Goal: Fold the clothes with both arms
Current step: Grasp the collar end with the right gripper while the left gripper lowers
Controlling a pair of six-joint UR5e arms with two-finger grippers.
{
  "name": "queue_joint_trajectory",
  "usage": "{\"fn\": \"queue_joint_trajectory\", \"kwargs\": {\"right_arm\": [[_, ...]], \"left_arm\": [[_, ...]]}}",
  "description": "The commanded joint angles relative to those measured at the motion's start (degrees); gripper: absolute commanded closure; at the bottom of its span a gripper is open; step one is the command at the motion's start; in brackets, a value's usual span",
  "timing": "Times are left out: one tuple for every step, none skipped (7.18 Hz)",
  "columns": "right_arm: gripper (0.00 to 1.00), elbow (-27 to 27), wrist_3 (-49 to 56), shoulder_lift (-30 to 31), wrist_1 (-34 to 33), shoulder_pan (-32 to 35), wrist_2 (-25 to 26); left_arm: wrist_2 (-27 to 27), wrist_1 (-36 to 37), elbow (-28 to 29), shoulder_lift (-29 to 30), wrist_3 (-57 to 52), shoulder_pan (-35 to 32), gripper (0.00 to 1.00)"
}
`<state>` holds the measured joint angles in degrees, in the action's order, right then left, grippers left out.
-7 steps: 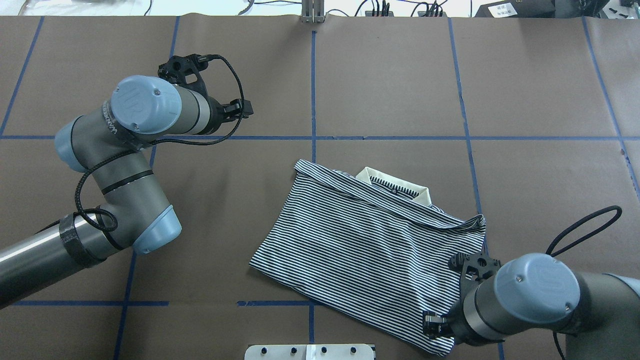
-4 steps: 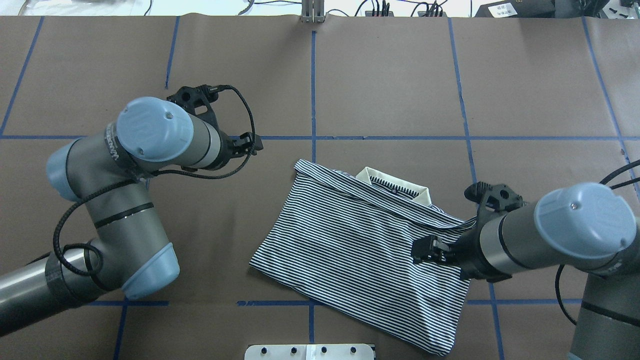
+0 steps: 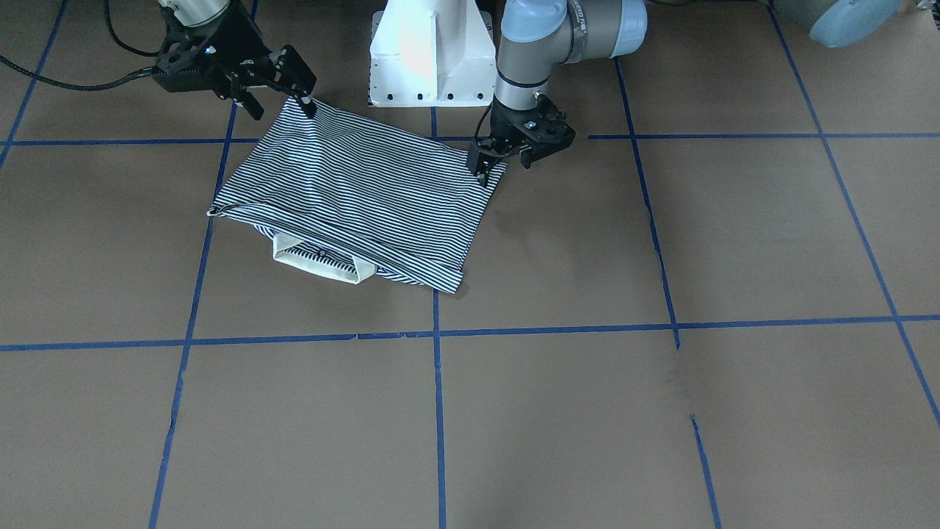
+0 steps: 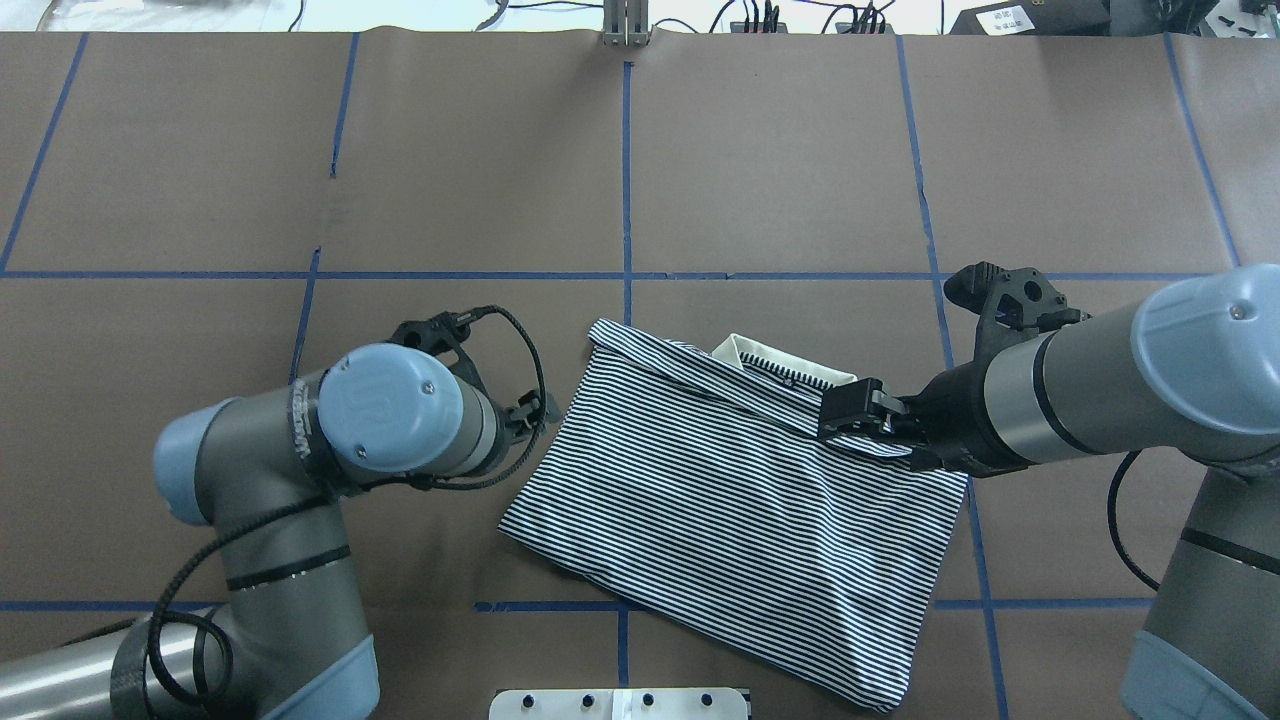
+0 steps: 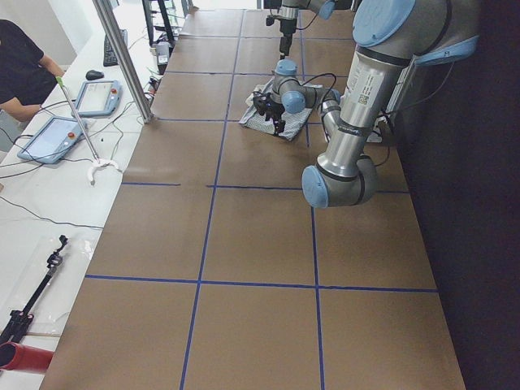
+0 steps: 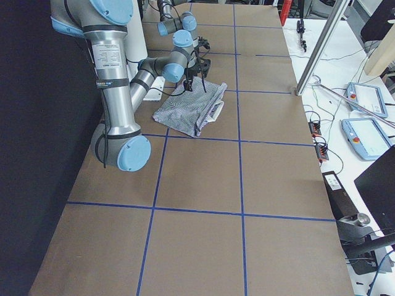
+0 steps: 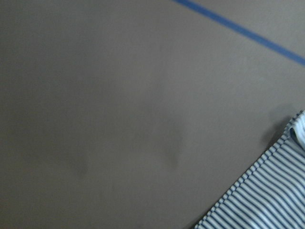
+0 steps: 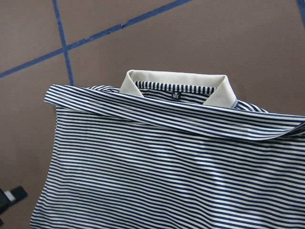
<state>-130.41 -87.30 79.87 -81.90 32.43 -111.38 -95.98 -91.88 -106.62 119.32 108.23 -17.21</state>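
Observation:
I need to grab the striped shirt by its corner (image 3: 499, 169) opposite the collar with my left gripper next. Then my left gripper should pull the shirt straight for folding.
The striped polo shirt (image 4: 720, 510) lies folded into a rectangle at the table's middle, its cream collar (image 4: 800, 368) at the far edge. It also shows in the front view (image 3: 352, 184) and the right wrist view (image 8: 167, 162). My left gripper (image 4: 540, 410) is low beside the shirt's left edge, open and empty; in the front view (image 3: 503, 162) its fingertips are at the shirt's corner. My right gripper (image 4: 845, 410) hovers over the shirt's far right part beside the collar, open and empty. The left wrist view shows only a shirt edge (image 7: 267, 200) and bare table.
The brown table cover has a grid of blue tape lines (image 4: 627, 180). The white pedestal base (image 3: 429, 51) stands just behind the shirt. A metal post (image 4: 625, 25) and cables are at the far edge. An operator (image 5: 20, 65) sits beside the table.
My left arm has swung back and right, down to the shirt's left edge. My right arm has moved from the shirt's near right corner forward to its far right part by the collar.

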Motion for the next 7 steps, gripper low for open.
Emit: {"fn": "queue_joint_trajectory", "kwargs": {"right_arm": [[0.00, 0.60, 0.20, -0.59, -0.01, 1.05, 0.37], [0.00, 0.69, 0.20, -0.68, -0.01, 1.05, 0.37], [0.00, 0.69, 0.11, -0.68, -0.01, 1.05, 0.37], [0.00, 0.69, 0.11, -0.68, -0.01, 1.05, 0.46], [0.00, 0.69, 0.11, -0.68, -0.01, 1.14, 0.46], [0.00, 0.69, 0.20, -0.68, -0.01, 1.14, 0.29], [0.00, 0.69, 0.20, -0.68, 0.08, 1.14, 0.29]], "left_arm": [[0.53, -0.05, 1.59, 0.47, 3.74, 3.58, 0.00], [0.53, -0.14, 2.03, 0.21, 3.39, 3.50, 0.01], [1.92, -0.14, 2.21, 0.30, 3.22, 3.32, 0.02], [2.37, -0.14, 2.29, 0.21, 3.30, 3.24, 0.03], [2.55, -0.14, 2.30, 0.21, 3.39, 3.06, 0.04], [2.81, -0.14, 2.30, 0.21, 3.57, 3.06, 0.15], [3.60, -0.14, 2.21, 0.30, 3.65, 3.06, 0.44]]}}
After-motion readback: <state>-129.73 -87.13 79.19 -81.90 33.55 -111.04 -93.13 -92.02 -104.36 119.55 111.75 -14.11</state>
